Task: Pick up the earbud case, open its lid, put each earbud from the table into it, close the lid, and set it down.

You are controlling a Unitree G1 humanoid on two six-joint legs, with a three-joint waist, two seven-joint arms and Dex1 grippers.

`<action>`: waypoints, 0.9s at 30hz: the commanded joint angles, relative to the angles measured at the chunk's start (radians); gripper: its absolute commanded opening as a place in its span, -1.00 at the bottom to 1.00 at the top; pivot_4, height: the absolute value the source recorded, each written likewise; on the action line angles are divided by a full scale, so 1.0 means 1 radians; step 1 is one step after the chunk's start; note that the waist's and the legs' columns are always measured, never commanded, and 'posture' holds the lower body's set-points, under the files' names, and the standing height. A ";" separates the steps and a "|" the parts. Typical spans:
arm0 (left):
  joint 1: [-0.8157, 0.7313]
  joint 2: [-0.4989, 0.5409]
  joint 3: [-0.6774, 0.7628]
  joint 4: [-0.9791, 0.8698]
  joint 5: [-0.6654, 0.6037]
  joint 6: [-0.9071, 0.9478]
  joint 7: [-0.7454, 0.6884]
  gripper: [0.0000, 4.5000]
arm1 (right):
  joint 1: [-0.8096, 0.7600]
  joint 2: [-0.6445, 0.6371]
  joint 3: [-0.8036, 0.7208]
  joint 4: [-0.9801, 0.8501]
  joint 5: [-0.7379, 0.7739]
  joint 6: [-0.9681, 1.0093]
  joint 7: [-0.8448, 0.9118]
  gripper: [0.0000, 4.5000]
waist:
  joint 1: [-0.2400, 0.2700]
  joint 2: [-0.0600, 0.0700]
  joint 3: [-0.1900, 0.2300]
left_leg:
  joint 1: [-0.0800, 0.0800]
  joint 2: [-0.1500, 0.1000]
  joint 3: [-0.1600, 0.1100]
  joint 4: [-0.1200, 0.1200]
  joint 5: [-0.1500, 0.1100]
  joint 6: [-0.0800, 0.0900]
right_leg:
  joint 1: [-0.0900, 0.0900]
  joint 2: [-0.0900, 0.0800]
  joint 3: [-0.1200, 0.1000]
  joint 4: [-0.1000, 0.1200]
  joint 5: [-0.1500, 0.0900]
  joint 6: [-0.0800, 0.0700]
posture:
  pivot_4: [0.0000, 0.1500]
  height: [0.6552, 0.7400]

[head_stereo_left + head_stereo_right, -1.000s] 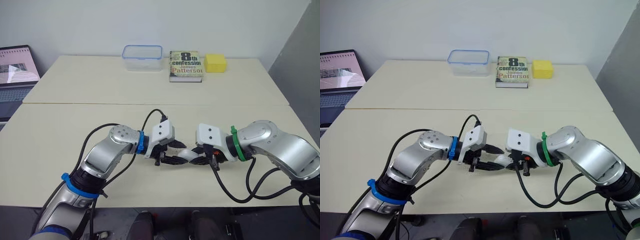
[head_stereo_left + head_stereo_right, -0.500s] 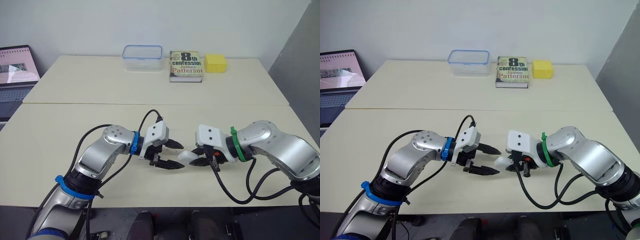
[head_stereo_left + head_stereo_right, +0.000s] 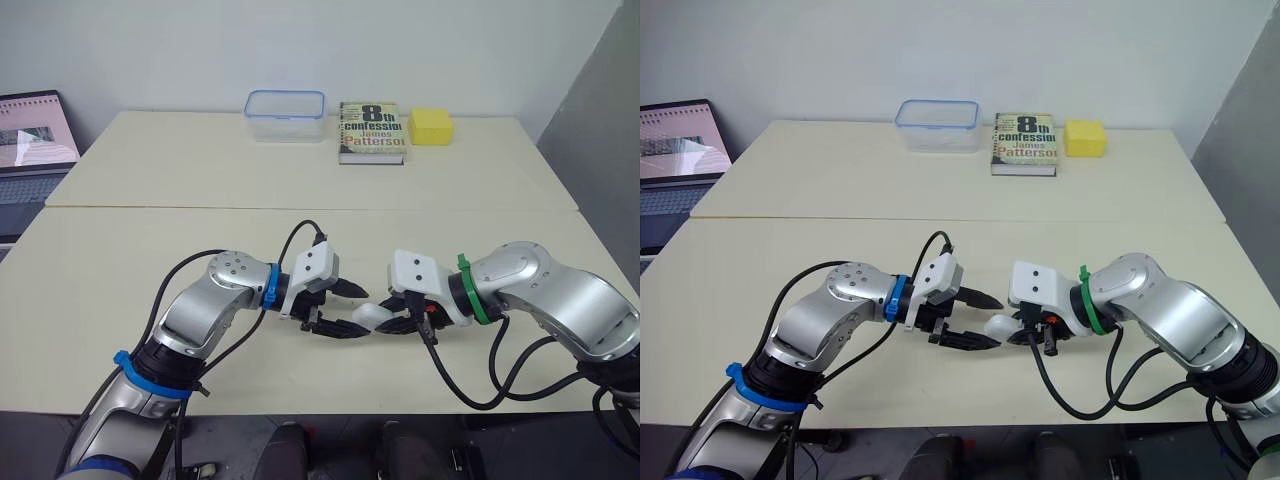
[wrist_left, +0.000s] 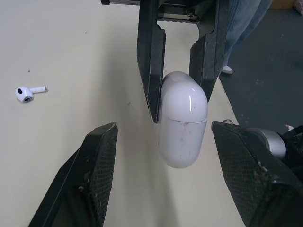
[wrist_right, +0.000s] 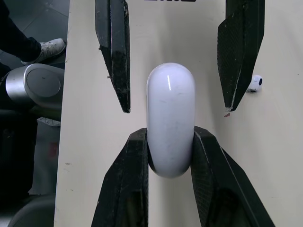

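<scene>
The lid of the white earbud case needs to stay free to swing open for the earbuds, so my left gripper should grab the case by its body (image 4: 180, 144) next.
My right gripper (image 3: 393, 316) is shut on the white earbud case (image 3: 371, 316) and holds it just above the near table, with the lid facing up. The lid is closed; its seam shows in the left wrist view on the case (image 4: 182, 127). Facing it, my left gripper (image 3: 352, 308) stands open, one fingertip on either side of the case's free end without touching it. In the right wrist view the case (image 5: 170, 113) sits between my own two pads (image 5: 137, 165). One white earbud (image 4: 26, 92) lies on the table beside the grippers, and appears again as the earbud (image 5: 254, 83).
At the back of the far table stand a clear plastic container (image 3: 285, 115), a paperback book (image 3: 371, 131) and a yellow block (image 3: 430, 126). A laptop (image 3: 30, 150) sits off the table's left end. A seam (image 3: 300, 208) divides the two tables.
A second ago my left gripper was around the case; it drew back to the left and has now come forward again with its fingers open. The right gripper moved the case slightly left.
</scene>
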 commanded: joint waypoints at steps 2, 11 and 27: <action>-0.016 -0.009 -0.002 -0.008 -0.012 0.002 -0.007 0.11 | -0.008 0.007 -0.039 -0.025 0.008 0.006 -0.004 -0.64 | 0.000 0.000 0.000 | 0.000 0.000 0.000 0.000 0.000 0.000 | 0.000 0.000 0.000 0.000 0.000 0.000 | 1.00 1.00; -0.016 -0.014 0.001 -0.008 -0.011 0.008 -0.004 -0.66 | -0.012 0.015 -0.058 -0.029 0.022 0.027 -0.006 -0.64 | 0.000 0.000 0.000 | 0.000 0.000 0.000 0.000 0.000 0.000 | 0.000 0.000 0.000 0.001 0.000 0.000 | 1.00 1.00; 0.029 -0.018 0.071 0.027 -0.063 0.024 0.023 -0.66 | 0.037 -0.132 -0.176 0.004 -0.005 -0.085 0.054 0.62 | 0.000 0.000 0.000 | 0.000 0.000 0.000 0.000 0.000 0.000 | 0.000 0.000 0.000 0.001 0.000 0.000 | 1.00 1.00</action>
